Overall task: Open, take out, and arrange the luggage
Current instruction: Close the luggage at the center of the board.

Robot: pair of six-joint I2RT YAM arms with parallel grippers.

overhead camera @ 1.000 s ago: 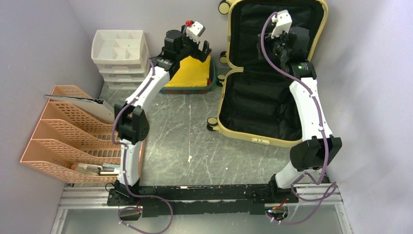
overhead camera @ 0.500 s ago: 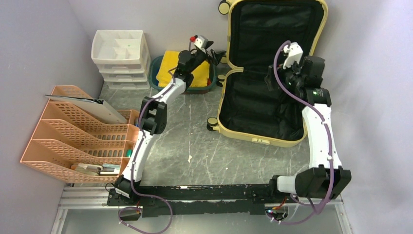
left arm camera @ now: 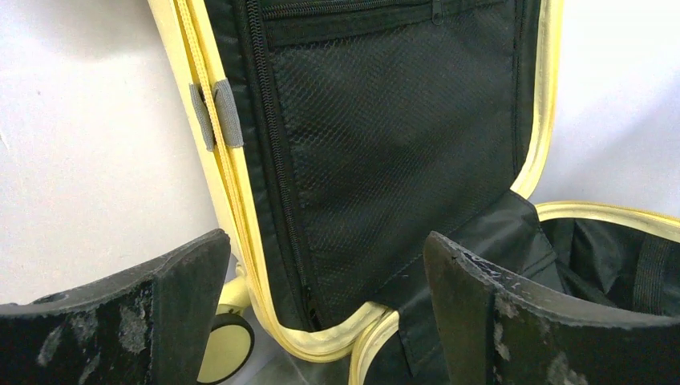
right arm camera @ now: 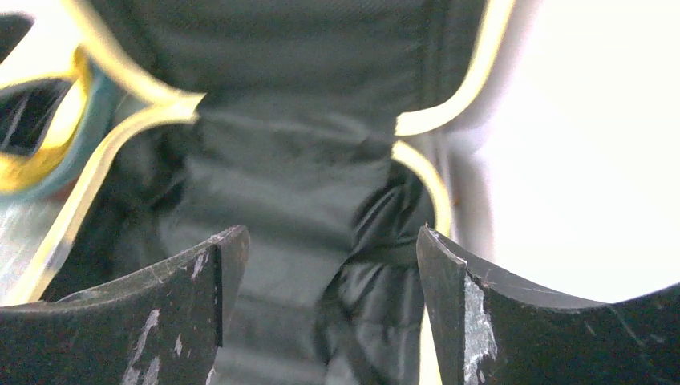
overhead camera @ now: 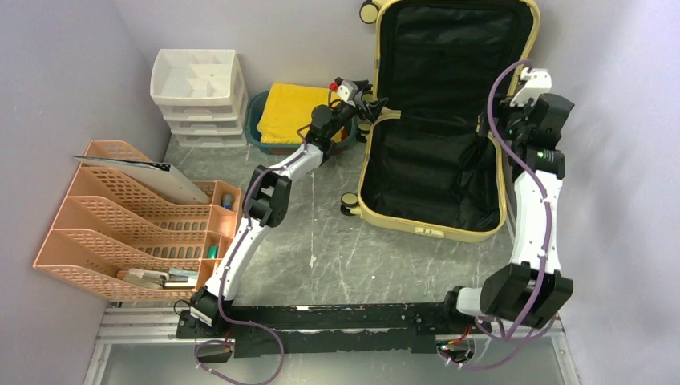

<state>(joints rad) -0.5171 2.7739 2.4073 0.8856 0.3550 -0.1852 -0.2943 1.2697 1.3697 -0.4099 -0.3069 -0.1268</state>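
Observation:
The luggage's lid needs to close over the base, so my right gripper should next grab the lid's yellow rim (overhead camera: 527, 54) (right arm camera: 487, 44) at the lid's side edge, away from the hinge.
The luggage (overhead camera: 425, 172) lies open at the back right. Its pale yellow base rests on the table, and its black-lined lid (left arm camera: 385, 120) leans up against the back wall. Nothing shows inside either half. My left gripper (overhead camera: 370, 95) is open at the left hinge notch. In the left wrist view the yellow rim (left arm camera: 321, 333) and a small wheel (left arm camera: 224, 345) sit between its fingers (left arm camera: 184, 305), untouched. My right gripper (overhead camera: 507, 120) is open at the case's right edge. The right wrist view is blurred, with black lining (right arm camera: 297, 200) beyond its fingertips (right arm camera: 457, 297).
A teal tray (overhead camera: 258, 128) holding a folded yellow cloth (overhead camera: 293, 112) stands left of the case. A white drawer unit (overhead camera: 196, 88) is at the back left, and an orange file rack (overhead camera: 128, 216) runs along the left wall. Walls close in on both sides.
My left arm has swung right, from over the teal tray to the case's left hinge. My right arm has come out of the lid area and down to the case's right edge.

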